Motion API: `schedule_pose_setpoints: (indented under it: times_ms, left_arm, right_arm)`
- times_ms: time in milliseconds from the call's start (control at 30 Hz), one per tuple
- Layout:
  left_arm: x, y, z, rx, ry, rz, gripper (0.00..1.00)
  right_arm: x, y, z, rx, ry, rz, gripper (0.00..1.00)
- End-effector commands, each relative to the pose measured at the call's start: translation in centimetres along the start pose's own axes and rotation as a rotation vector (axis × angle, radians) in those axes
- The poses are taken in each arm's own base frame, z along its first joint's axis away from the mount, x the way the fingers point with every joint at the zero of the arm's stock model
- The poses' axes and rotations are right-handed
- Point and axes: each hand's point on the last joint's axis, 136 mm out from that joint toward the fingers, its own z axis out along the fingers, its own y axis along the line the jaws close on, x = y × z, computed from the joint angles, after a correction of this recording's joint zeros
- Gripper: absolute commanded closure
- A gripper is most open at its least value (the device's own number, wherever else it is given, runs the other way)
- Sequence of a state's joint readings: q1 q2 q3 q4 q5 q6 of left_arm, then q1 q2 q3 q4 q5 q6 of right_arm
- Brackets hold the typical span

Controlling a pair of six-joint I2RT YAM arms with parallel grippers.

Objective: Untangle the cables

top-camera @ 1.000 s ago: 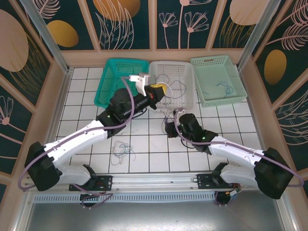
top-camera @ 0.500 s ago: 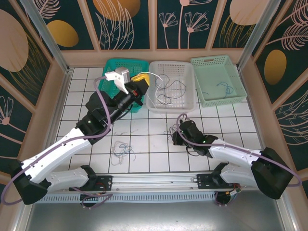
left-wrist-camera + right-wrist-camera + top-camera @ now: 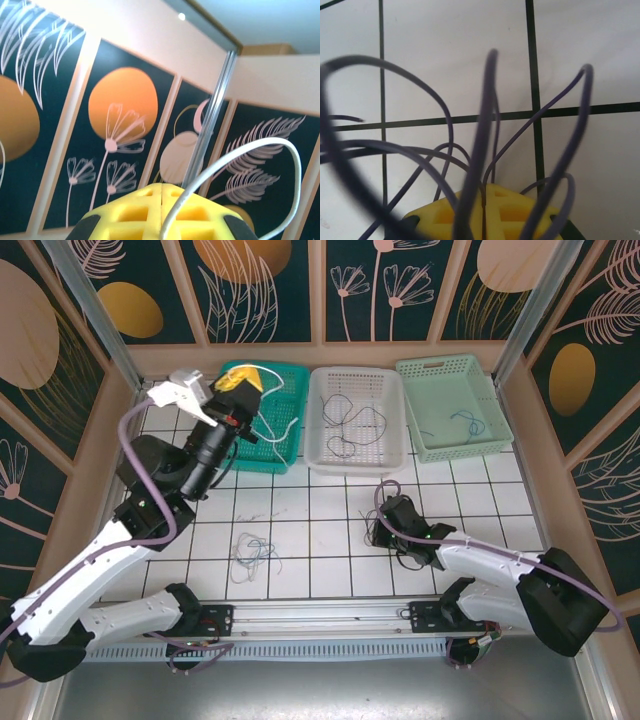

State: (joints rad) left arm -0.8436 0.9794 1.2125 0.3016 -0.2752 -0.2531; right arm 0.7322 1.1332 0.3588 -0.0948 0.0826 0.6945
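Observation:
The robot's right gripper needs to let go of the bunch of dark cables now, as the bunch is low over flat, open tiles and the cables would rest there.
My left gripper is raised over the teal basket, shut on a white cable that droops from it toward the basket. In the left wrist view the yellow fingertips are pressed together and the white cable arcs out to the right. My right gripper is low on the tiled table, shut on a bunch of dark cables. In the right wrist view dark loops rise from the closed yellow pads. A loose tangle of cables lies on the tiles near the front.
A white basket in the middle holds dark cables. A pale green basket at the right holds a blue cable. Patterned walls and metal posts enclose the table on three sides.
The left arm swung left, carrying the white cable from the white basket to above the teal basket. The right gripper slid slightly right and nearer with the dark cables.

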Motion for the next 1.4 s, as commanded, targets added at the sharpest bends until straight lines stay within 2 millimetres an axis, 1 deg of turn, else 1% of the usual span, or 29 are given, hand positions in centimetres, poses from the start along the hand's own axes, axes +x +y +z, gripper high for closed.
schedule_pose_setpoints:
  times_ms: [0, 200, 267, 467, 633, 767, 833, 967, 1033, 1133, 1233, 1300, 1367]
  left_arm:
    - [-1.8, 0.2, 0.1, -0.026, -0.051, 0.033, 1.0]
    - [-2.0, 1.2, 0.1, -0.077, -0.062, 0.064, 1.0]
    - [-1.5, 1.7, 0.5, -0.102, -0.047, 0.084, 1.0]
    - [-0.2, 4.4, 2.2, -0.186, -0.018, 0.149, 1.0]
    - [1.2, 7.1, 4.4, -0.244, 0.026, 0.214, 1.0]
    - [2.4, 10.6, 5.8, -0.291, 0.059, 0.223, 1.0]
    - [3.4, 13.1, 6.5, -0.327, 0.079, 0.223, 1.0]
    - [5.6, 17.0, 7.8, -0.344, 0.128, 0.191, 1.0]
    - [7.2, 18.5, 8.5, -0.343, 0.162, 0.173, 1.0]
    - [10.2, 20.9, 9.3, -0.352, 0.219, 0.138, 1.0]
    - [13.1, 23.8, 9.2, -0.383, 0.261, 0.086, 1.0]
    - [15.1, 25.9, 8.7, -0.416, 0.286, 0.051, 1.0]
    - [16.9, 27.6, 8.1, -0.438, 0.317, 0.022, 1.0]
  right_arm:
    - [0.8, -1.5, 0.4, 0.052, 0.017, 0.009, 0.91]
    - [0.6, -1.4, 0.2, 0.042, 0.003, 0.008, 0.9]
    - [0.3, -1.2, 0.1, 0.036, -0.007, 0.008, 0.9]
    - [-0.2, -0.6, -0.1, 0.023, -0.014, -0.007, 0.9]
    - [-0.6, -0.2, -0.3, 0.01, -0.019, -0.015, 0.9]
    - [-0.5, -0.1, -0.3, 0.001, -0.022, -0.015, 0.9]
    - [-0.6, 0.1, -0.5, -0.013, -0.029, -0.012, 0.9]
    - [-1.0, 0.4, -1.0, -0.032, -0.054, -0.009, 0.9]
    - [-1.2, 0.3, -1.2, -0.029, -0.064, -0.004, 0.9]
    - [-1.3, 0.4, -1.2, -0.036, -0.065, -0.004, 0.9]
    - [-1.1, 0.9, -1.0, -0.051, -0.047, -0.009, 0.9]
    - [-0.9, 0.9, -0.8, -0.049, -0.032, -0.014, 0.9]
    - [-0.9, 1.0, -0.7, -0.045, -0.029, -0.016, 0.9]
